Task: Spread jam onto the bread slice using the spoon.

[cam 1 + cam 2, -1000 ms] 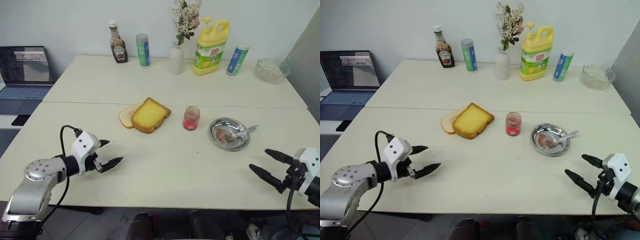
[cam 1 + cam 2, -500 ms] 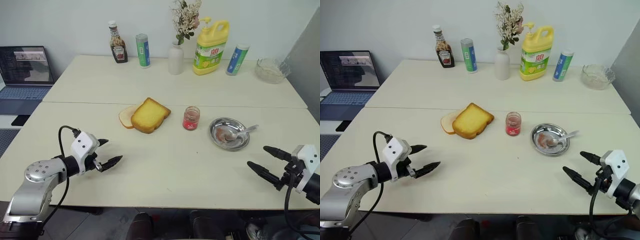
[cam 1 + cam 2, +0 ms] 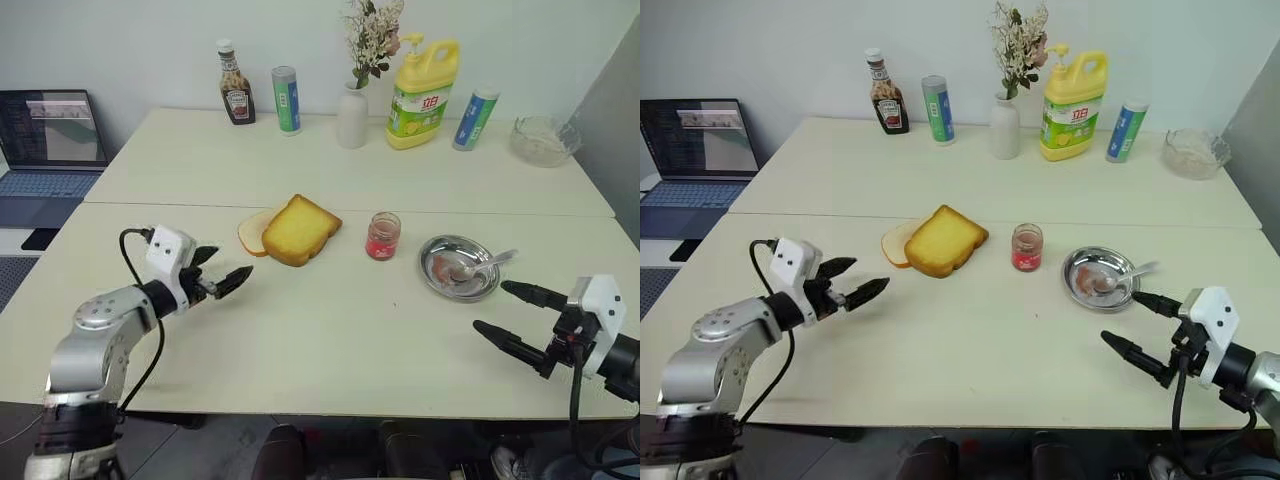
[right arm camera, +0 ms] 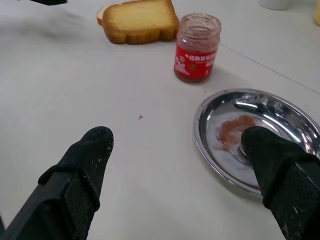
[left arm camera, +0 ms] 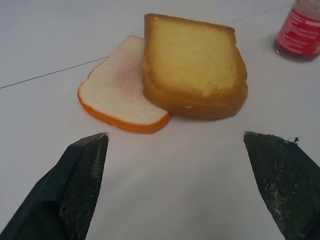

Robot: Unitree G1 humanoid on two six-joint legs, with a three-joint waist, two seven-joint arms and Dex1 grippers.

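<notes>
My right gripper grabs the spoon by its clean handle sticking out past the dish's rim next, as jam smears the dish around the spoon's bowl.
The thick golden bread slice lies mid-table, leaning on a thinner pale slice. To its right stands the small jar of red jam, its mouth uncovered. Further right, the spoon rests in a round steel dish smeared with jam, handle pointing right. My left gripper hovers open just left of the two slices, pointing at them. My right gripper is open near the table's front right, aimed at the dish and the jar. Neither gripper holds anything.
Along the back of the table stand a ketchup bottle, two tubes, a white vase with flowers, a yellow detergent bottle and a glass bowl. A laptop sits at the far left.
My left gripper has moved forward and up towards the bread slices. My right gripper has moved left and up, closer to the dish. Both stayed open.
</notes>
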